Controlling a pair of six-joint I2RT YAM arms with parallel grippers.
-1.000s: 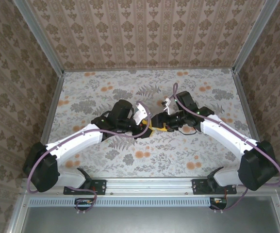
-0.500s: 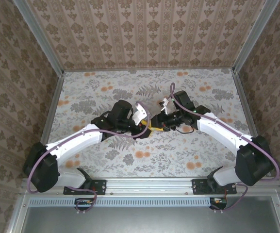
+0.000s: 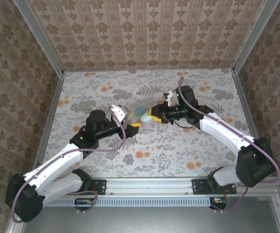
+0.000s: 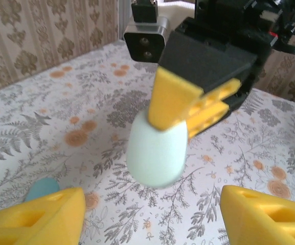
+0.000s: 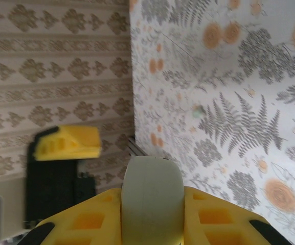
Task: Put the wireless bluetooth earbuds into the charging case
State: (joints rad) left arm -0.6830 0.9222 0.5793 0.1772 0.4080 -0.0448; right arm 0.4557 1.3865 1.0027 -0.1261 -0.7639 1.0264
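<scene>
My left gripper grabs the charging case around its exposed body next, to leave the lid free to open for inserting earbuds.
The charging case [image 3: 142,115] is a pale blue pebble with its lid closed, held above the table. My right gripper [image 3: 151,116] is shut on it. In the right wrist view the case [image 5: 151,199] sits squeezed between both yellow fingers [image 5: 216,219]. My left gripper [image 3: 129,122] stands open just left of the case, apart from it. In the left wrist view the case [image 4: 157,150] hangs ahead of the left gripper [image 4: 152,219], whose fingers [image 4: 35,217] have nothing between them. One teal-blue object [image 4: 42,186] lies on the table, partly behind the left finger. A tiny teal speck [image 5: 197,110] lies on the table.
The floral tabletop [image 3: 178,145] is walled by patterned panels on three sides, with a metal rail [image 3: 149,183] at the near edge. Both arms meet near the table's middle; the left arm's forearm [image 3: 57,162] crosses the near left.
My left gripper opened, let go of the case and drew back to the left. My right gripper closed on the case and now holds it alone, a little farther back.
</scene>
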